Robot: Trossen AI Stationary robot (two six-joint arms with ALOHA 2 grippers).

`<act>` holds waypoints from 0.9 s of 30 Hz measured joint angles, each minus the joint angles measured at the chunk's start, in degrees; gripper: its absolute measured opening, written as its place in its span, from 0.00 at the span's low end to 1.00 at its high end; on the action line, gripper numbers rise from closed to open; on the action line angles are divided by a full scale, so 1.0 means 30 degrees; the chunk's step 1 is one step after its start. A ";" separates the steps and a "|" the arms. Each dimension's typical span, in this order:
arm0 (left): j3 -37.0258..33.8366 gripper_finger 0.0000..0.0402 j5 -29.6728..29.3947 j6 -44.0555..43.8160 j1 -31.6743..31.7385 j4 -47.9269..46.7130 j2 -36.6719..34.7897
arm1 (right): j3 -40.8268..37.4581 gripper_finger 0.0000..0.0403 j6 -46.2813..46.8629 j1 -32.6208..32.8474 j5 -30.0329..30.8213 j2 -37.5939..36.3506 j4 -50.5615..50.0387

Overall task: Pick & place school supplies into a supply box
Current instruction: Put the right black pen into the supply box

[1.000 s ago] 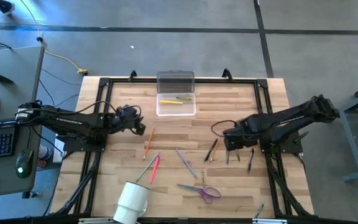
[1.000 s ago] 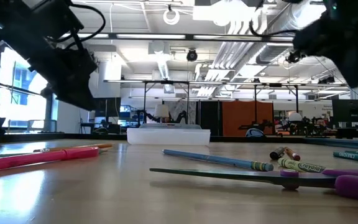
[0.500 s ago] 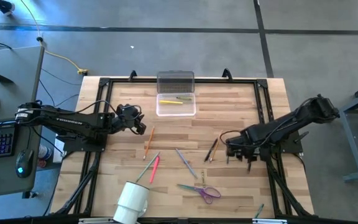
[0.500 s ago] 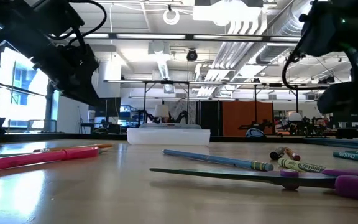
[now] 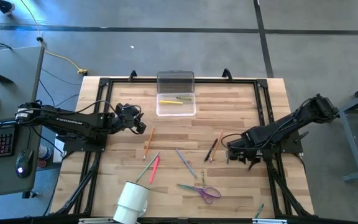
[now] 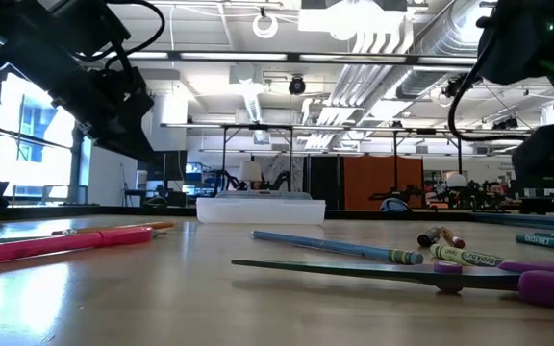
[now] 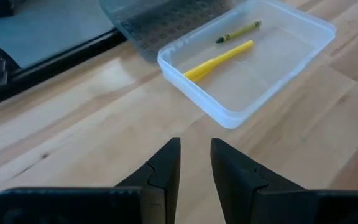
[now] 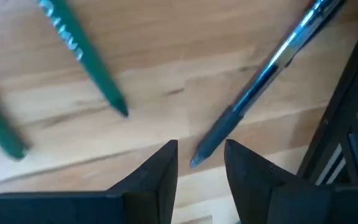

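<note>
The dark pen isn't ready to be gripped, as my fingers are still above it and only the pen's tip [image 8: 196,163] is under the gap between them; my right gripper should first lower about 4 cm and move about 3 cm toward the pen's grip section [image 8: 221,129], then close.
The supply box [image 5: 176,104] stands open at the far middle of the table, lid [image 5: 175,81] folded back, with a yellow pen [image 7: 219,60] and a green crayon [image 7: 238,31] lying in it. Loose pens and pencils lie mid-table: an orange pencil [image 5: 148,142], a pink pen [image 5: 155,168], a blue pencil [image 5: 185,162] and dark pens [image 5: 212,149]. The scissors [image 5: 201,190] lie near the front. My left gripper [image 7: 194,158] hovers open, short of the box. My right gripper [image 8: 199,165] is open, low over the table, with the tip of a dark pen [image 8: 272,68] below the gap between its fingers.
A white cup [image 5: 132,202] lies on its side at the near left. Two green crayons [image 8: 82,53] lie beside the dark pen. The black frame rail [image 8: 353,124] runs close by my right gripper. Bare wood lies between the box and the loose pens.
My right gripper has sunk toward the table and shifted toward the near edge, tipping more steeply downward and rolling as it went. It now stands low over the pens at the right. No object on the table has moved.
</note>
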 joint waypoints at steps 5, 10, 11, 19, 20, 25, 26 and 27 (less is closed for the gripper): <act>0.0000 0.31 -0.0035 0.0000 0.0007 -0.0010 0.0000 | 0.0260 0.29 0.1299 0.0915 0.0057 -0.0007 -0.0900; 0.0000 0.31 -0.0035 0.0034 0.0007 -0.0018 0.0000 | 0.0260 0.29 0.1819 0.1503 0.0248 0.0336 -0.0633; 0.0000 0.31 -0.0027 0.0260 0.0007 -0.0016 0.0000 | 0.0259 0.29 0.1810 0.1573 0.0293 0.0444 -0.0646; 0.0000 0.31 0.0503 0.2151 0.0007 -0.0004 0.0000 | -0.1218 0.29 0.1750 0.1779 0.0713 0.1484 0.2250; 0.0000 0.31 0.0534 0.2332 0.0007 -0.0007 0.0000 | -0.1438 0.29 0.1746 0.1718 0.0618 0.1570 0.2572; 0.0000 0.31 0.0532 0.2484 0.0007 -0.0012 0.0000 | -0.1550 0.29 0.0895 0.1191 0.1287 0.1714 0.2524; 0.0000 0.31 0.0532 0.2492 0.0007 -0.0002 0.0000 | -0.1457 0.29 0.0463 0.1088 0.1702 0.1696 0.2239; 0.0000 0.31 0.0526 0.2499 0.0007 -0.0008 0.0000 | -0.1330 0.29 0.0171 0.0965 0.2062 0.1694 0.2026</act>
